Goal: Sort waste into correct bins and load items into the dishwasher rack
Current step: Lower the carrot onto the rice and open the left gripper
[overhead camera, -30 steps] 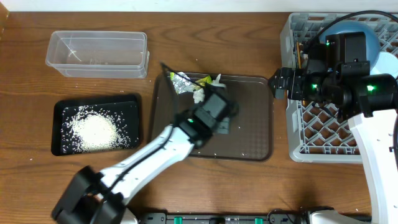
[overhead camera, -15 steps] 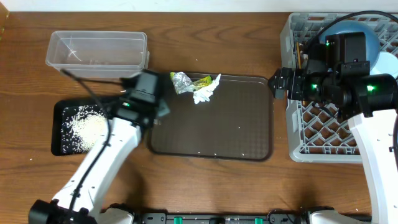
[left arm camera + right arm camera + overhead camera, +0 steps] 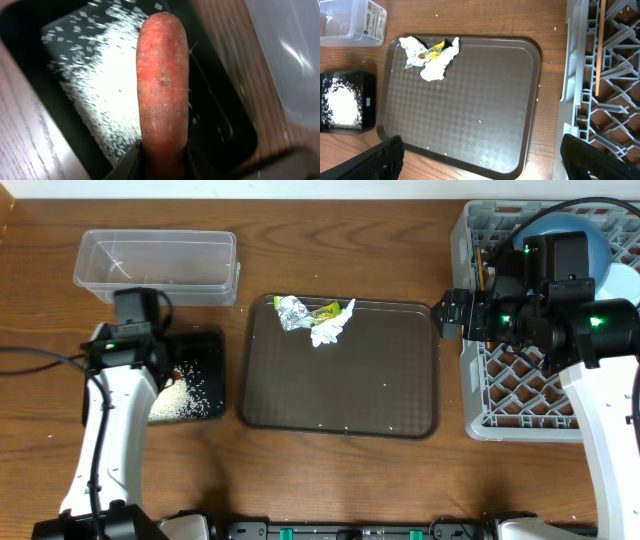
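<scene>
The small orange carrot [image 3: 162, 80] hangs high above the black tray and would fall onto the edge of the rice if I opened now. My left gripper must keep holding it and should first lower it about 7 cm and move it about 5 cm to the left, then open to let it go.
My left gripper [image 3: 162, 162] is shut on a small orange carrot [image 3: 162, 80], which sticks out over the loose white rice [image 3: 115, 90] in the shallow black tray [image 3: 215, 105]. From overhead, the left gripper [image 3: 165, 365] hangs over that black tray [image 3: 205, 350], just below the clear tub [image 3: 157, 266]. Crumpled foil [image 3: 291, 310], a green-yellow wrapper [image 3: 322, 310] and a white tissue [image 3: 330, 328] lie at the back of the brown tray [image 3: 340, 390]. My right gripper [image 3: 447, 313] stands open and holds nothing, between the brown tray and the grey rack [image 3: 520, 410].
The rack holds a blue bowl [image 3: 590, 240] at its back and wooden chopsticks [image 3: 598, 45] along its left side. A few rice grains dot the brown tray [image 3: 470, 110]. The right arm reaches over the rack's middle.
The left arm has swung left from the brown tray to above the black tray, carrying the carrot. The right arm has not moved.
</scene>
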Robot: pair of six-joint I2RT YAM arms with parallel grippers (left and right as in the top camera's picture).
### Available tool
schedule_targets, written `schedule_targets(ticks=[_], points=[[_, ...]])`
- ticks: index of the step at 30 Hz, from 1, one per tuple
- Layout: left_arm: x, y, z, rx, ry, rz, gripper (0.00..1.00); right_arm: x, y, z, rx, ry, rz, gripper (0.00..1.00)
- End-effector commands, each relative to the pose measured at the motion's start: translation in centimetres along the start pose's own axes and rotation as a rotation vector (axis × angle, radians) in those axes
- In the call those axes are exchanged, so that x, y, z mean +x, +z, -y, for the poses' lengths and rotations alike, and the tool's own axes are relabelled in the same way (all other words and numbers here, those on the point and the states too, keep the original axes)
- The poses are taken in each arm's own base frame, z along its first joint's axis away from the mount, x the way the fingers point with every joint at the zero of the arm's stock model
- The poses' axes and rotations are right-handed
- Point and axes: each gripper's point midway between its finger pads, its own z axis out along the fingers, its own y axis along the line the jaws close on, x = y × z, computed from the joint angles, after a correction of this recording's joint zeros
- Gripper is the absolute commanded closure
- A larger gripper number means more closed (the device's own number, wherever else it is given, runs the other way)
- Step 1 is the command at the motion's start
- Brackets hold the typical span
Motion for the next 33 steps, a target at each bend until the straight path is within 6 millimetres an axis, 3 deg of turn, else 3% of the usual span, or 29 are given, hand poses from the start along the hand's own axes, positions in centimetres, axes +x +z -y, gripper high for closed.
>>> schedule_targets(ticks=[1,9,20,33], points=[[-0.8,1.0,-1.9,-0.047,-0.141,0.016,0.76,0.0,-0.5,-0.3,-0.001,-0.009,0.014,0.01],[-1.5,4.4,-4.1,-0.095,-0.224,0.021,0.75,0.0,-0.5,-0.3,-0.001,-0.009,0.014,0.01],[-1.0,7.3,-3.8,-0.122,-0.222,0.004,0.73,0.0,-0.5,-0.3,-0.001,-0.009,0.014,0.01],[-0.7,8.0,-3.3,-0.108,-0.223,-0.018,0.65,0.0,-0.5,-0.3,-0.001,-0.009,0.014,0.01]])
